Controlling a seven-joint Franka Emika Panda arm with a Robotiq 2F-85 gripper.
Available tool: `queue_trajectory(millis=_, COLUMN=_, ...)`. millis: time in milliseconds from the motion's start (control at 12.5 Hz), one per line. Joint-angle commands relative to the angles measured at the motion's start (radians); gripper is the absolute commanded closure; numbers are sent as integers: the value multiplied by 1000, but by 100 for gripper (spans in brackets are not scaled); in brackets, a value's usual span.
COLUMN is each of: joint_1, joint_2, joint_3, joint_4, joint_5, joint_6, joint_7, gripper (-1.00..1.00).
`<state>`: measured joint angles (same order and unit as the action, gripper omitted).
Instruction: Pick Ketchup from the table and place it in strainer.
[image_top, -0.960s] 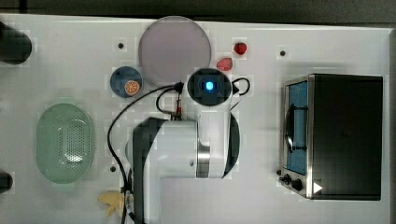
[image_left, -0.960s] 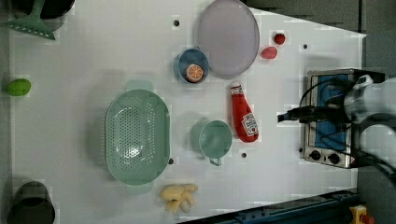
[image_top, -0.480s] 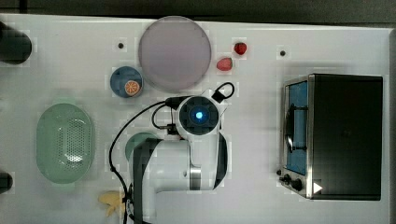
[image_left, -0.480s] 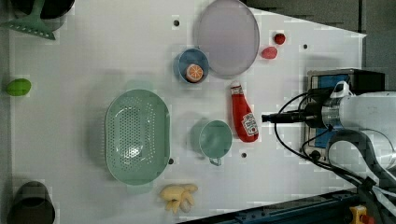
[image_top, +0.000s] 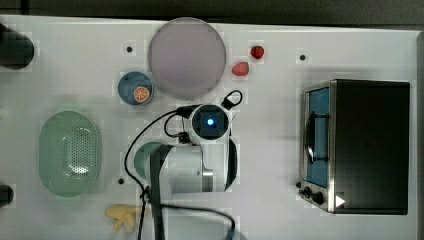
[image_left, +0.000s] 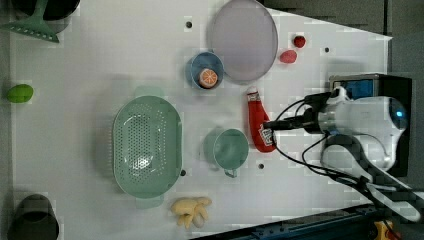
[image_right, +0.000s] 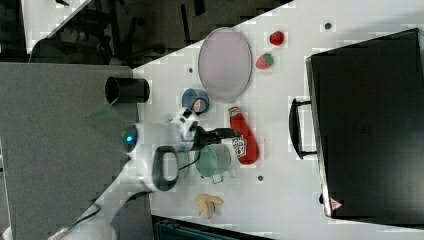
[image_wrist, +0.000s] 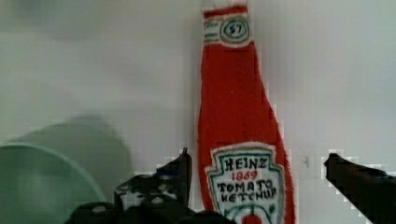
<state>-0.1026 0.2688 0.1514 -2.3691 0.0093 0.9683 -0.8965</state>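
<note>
The robot has to place the ketchup in the strainer, so its gripper should next grab the ketchup by its label end (image_left: 264, 138) (image_wrist: 244, 177).
The Ketchup (image_left: 259, 120) lies flat on the white table, a red bottle with its white cap toward the lilac plate; it also shows in the right view (image_right: 245, 137). My gripper (image_left: 274, 124) is over its label end. In the wrist view the gripper (image_wrist: 257, 175) is open, one finger (image_wrist: 163, 179) close beside the Ketchup (image_wrist: 236, 116) and the other well off on the far side, with the label between them. The arm's hand (image_top: 210, 122) covers the bottle in the top view. The mint strainer (image_left: 120, 145) sits apart, beyond the green cup, and holds nothing (image_top: 47, 150).
A small green cup (image_left: 230, 148) stands right beside the bottle. A lilac plate (image_left: 243, 40), a blue bowl with an orange piece (image_left: 206, 70) and two red strawberries (image_left: 288, 56) lie past the cap. A toaster oven (image_top: 357, 145) is behind the arm. A banana (image_left: 191, 211) lies near the table's edge.
The arm has moved down, bringing the gripper lower over the Ketchup's label end. The bottle and the other things have not moved.
</note>
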Motion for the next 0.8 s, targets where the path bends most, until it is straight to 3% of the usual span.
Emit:
queue_trajectory(millis=80, joint_1=-10, joint_2=52, joint_3=-7, joint_4=-16, joint_5=2, joint_6=52, joint_7=-40, gripper=-100)
queue_trajectory(millis=320, joint_1=-10, joint_2=95, joint_3=-13, joint_4=-16, joint_5=2, joint_6=102, joint_7=-40, gripper=-100)
queue_trajectory(millis=400, joint_1=-10, joint_2=97, joint_3=-14, joint_4=-17, joint_5=2, joint_6=103, joint_7=-40, gripper=-92)
queue_trajectory(millis=640, joint_1=-10, joint_2=90, joint_3=-14, joint_4=-12, joint_5=2, joint_6=99, joint_7=-40, gripper=-24)
queue_trajectory(millis=800, joint_1=-9, joint_2=54, joint_3=-12, joint_4=4, joint_5=2, joint_6=83, joint_7=-38, gripper=-24)
